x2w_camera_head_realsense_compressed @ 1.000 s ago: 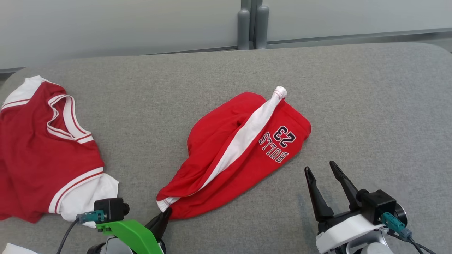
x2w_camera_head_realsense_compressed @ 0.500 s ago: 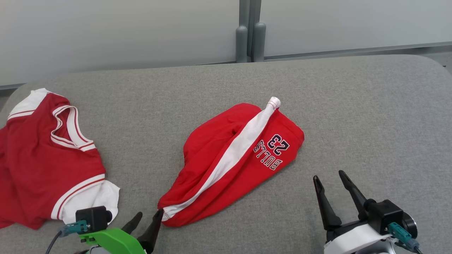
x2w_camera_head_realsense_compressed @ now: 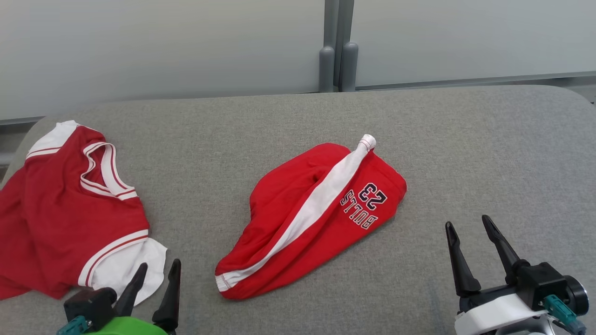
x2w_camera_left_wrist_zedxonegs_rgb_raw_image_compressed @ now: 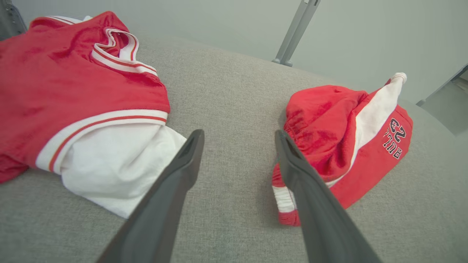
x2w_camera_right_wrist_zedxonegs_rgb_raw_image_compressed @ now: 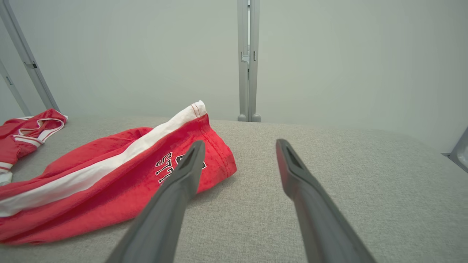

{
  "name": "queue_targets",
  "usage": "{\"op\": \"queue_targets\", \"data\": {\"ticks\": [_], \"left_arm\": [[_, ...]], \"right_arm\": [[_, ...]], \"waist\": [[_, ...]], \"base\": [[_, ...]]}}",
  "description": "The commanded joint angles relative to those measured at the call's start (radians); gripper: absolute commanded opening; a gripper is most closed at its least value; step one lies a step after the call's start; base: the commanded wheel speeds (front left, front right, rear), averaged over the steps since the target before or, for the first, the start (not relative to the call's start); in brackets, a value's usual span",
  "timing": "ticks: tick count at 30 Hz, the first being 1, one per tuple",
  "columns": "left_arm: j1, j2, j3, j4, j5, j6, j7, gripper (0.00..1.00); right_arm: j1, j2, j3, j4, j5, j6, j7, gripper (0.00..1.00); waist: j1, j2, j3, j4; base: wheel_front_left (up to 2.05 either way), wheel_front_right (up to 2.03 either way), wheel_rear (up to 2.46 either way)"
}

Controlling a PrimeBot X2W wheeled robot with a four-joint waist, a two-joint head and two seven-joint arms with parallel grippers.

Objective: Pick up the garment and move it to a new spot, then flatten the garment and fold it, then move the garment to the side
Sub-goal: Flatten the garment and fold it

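Note:
The robot's left gripper should next grab the shorts by the white end of the waistband corner (x2w_camera_head_realsense_compressed: 226,282), since a folded edge stands up there while the wide body (x2w_camera_head_realsense_compressed: 329,206) lies slack.
The garment (x2w_camera_head_realsense_compressed: 298,218) is a pair of red shorts with a white side stripe and "BULLS 23" lettering. It lies bunched and lengthwise in the middle of the grey padded surface (x2w_camera_head_realsense_compressed: 465,139). My left gripper (x2w_camera_head_realsense_compressed: 158,266) is open at the lower left, a short way left of the shorts' near end, and holds nothing. In the left wrist view that gripper (x2w_camera_left_wrist_zedxonegs_rgb_raw_image_compressed: 238,135) points at bare cloth surface, with the shorts (x2w_camera_left_wrist_zedxonegs_rgb_raw_image_compressed: 329,128) beside its right finger. Open and empty, my right gripper (x2w_camera_head_realsense_compressed: 468,222) stands to the right of the shorts. Its left finger overlaps the shorts (x2w_camera_right_wrist_zedxonegs_rgb_raw_image_compressed: 109,182) in the right wrist view.
A red jersey (x2w_camera_head_realsense_compressed: 60,214) with white trim lies crumpled at the left edge, its white sleeve just beyond my left fingertips; it is also the red cloth (x2w_camera_left_wrist_zedxonegs_rgb_raw_image_compressed: 73,80) on the left of the left wrist view. A pale wall with a grey post (x2w_camera_head_realsense_compressed: 337,46) runs behind the surface.
My left gripper has opened, let go of the shorts' near end and drawn back to the left. The head camera has shifted a little. The right gripper stays open.

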Motion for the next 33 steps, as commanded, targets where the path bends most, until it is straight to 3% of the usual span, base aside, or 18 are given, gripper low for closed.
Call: {"op": "queue_targets", "data": {"ticks": [1,5,12,25,33], "left_arm": [[0.018,0.017,0.001,0.014,0.025,-0.010,-0.021,1.00],[0.021,0.033,0.015,0.088,0.053,-0.024,-0.069,1.00],[0.044,-0.021,0.145,0.145,0.153,-0.033,-0.110,1.00],[0.146,-0.140,0.356,0.168,0.357,-0.241,-0.110,1.00],[0.152,-0.189,0.414,0.199,0.408,-0.293,-0.110,1.00]], "right_arm": [[0.016,-0.007,-0.006,-0.005,-0.007,0.000,-0.003,1.00],[0.016,-0.010,-0.016,-0.003,-0.014,0.000,-0.003,1.00],[0.026,-0.008,-0.030,0.019,-0.028,0.000,-0.003,1.00],[0.036,-0.020,-0.069,0.087,-0.052,0.000,-0.003,1.00],[0.040,-0.012,-0.091,0.087,-0.059,0.000,-0.003,1.00]], "waist": [[0.0000,0.0120,-0.003,0.003],[0.0000,0.0120,-0.011,0.008],[0.0000,0.0120,-0.022,0.015],[0.0000,0.0120,-0.033,0.014],[0.0000,0.0120,-0.033,0.015]], "base": [[0.00,0.00,0.00],[0.00,0.00,0.00],[0.00,0.00,0.00],[0.00,0.00,0.00],[0.00,0.00,0.00]]}}
